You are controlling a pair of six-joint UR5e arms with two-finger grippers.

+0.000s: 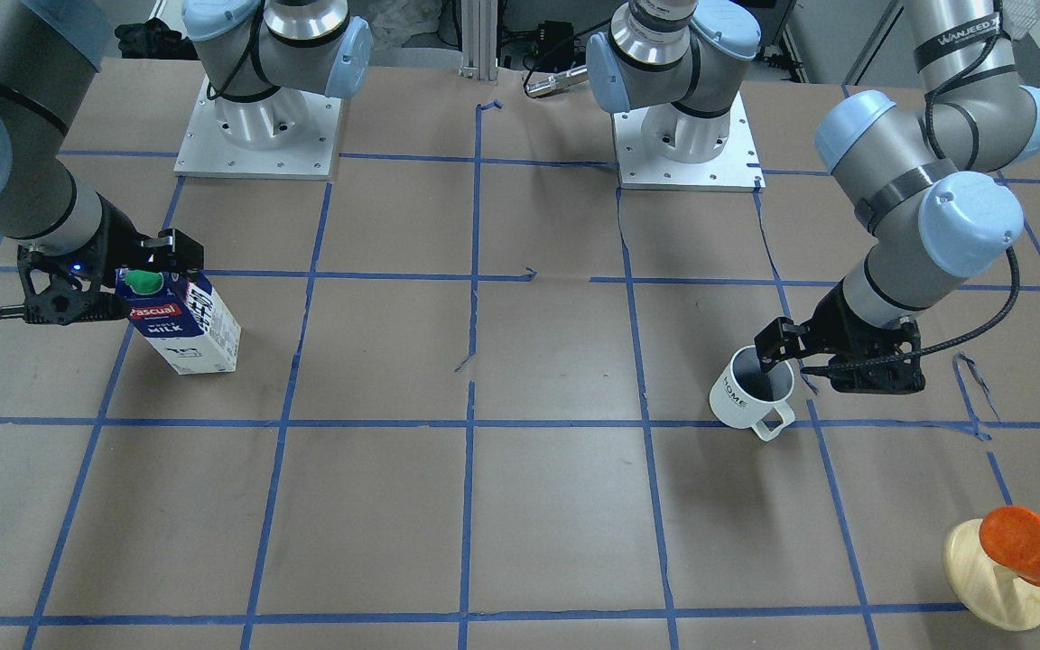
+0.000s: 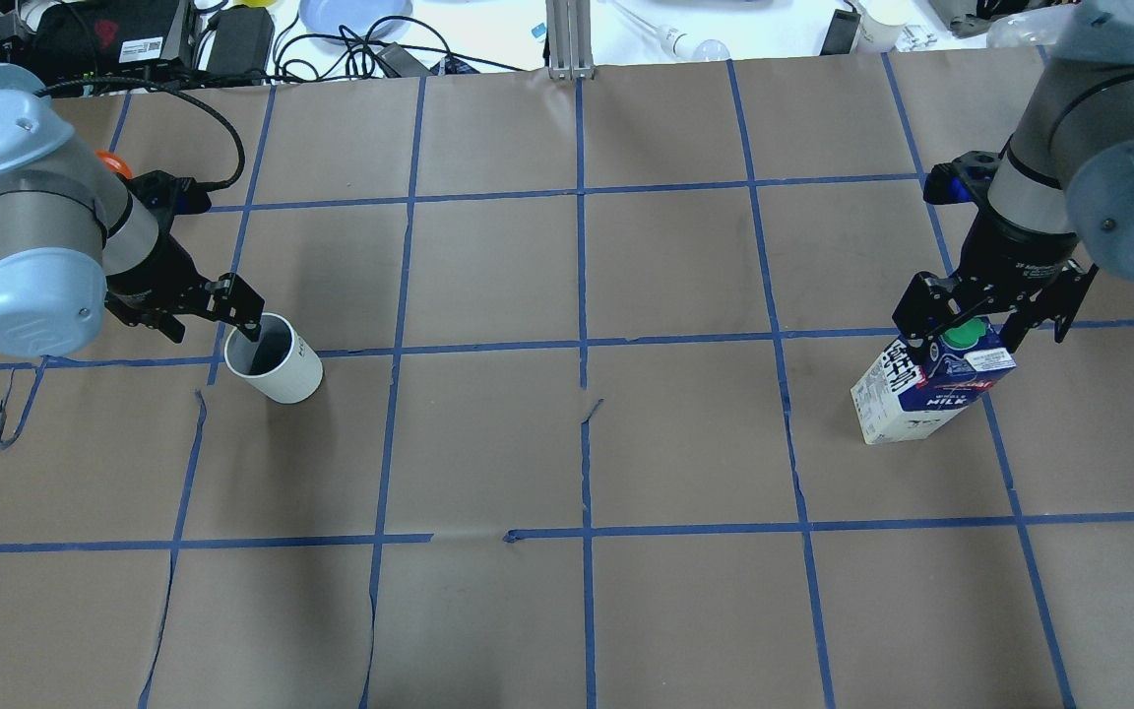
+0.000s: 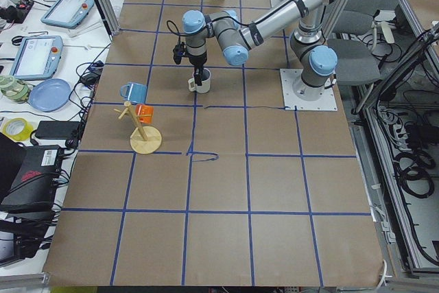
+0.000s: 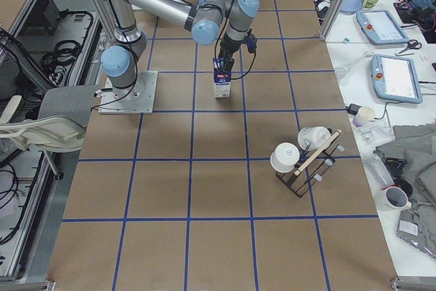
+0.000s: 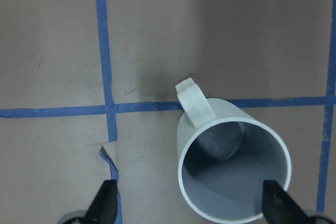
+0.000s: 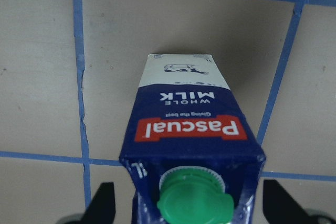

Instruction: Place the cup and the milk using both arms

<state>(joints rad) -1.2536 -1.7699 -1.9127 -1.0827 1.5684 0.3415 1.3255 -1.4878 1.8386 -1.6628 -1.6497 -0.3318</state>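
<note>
I should next grab the white cup by its rim (image 1: 741, 363) with my left gripper, to place the cup beside the milk (image 1: 186, 330).
The white cup (image 2: 283, 374) stands upright on the table at the left, handle toward the operators' side (image 1: 775, 421). My left gripper (image 2: 244, 317) is open above the cup's rim, and in the left wrist view (image 5: 191, 203) one finger sits over the rim and the other stands clear outside. The milk (image 2: 921, 389) stands upright at the right, green cap on top. My right gripper (image 2: 971, 320) is open and straddles the carton's top; in the right wrist view (image 6: 189, 203) a finger stands on each side of the milk (image 6: 191, 129) without closing on it.
An orange cup on a wooden stand (image 1: 1021, 560) sits near the table corner on my left, with a blue mug (image 3: 134, 92) beside it. A rack with white cups (image 4: 303, 158) stands on my right side. Both arm bases (image 1: 258, 135) (image 1: 687, 135) are at the back edge.
</note>
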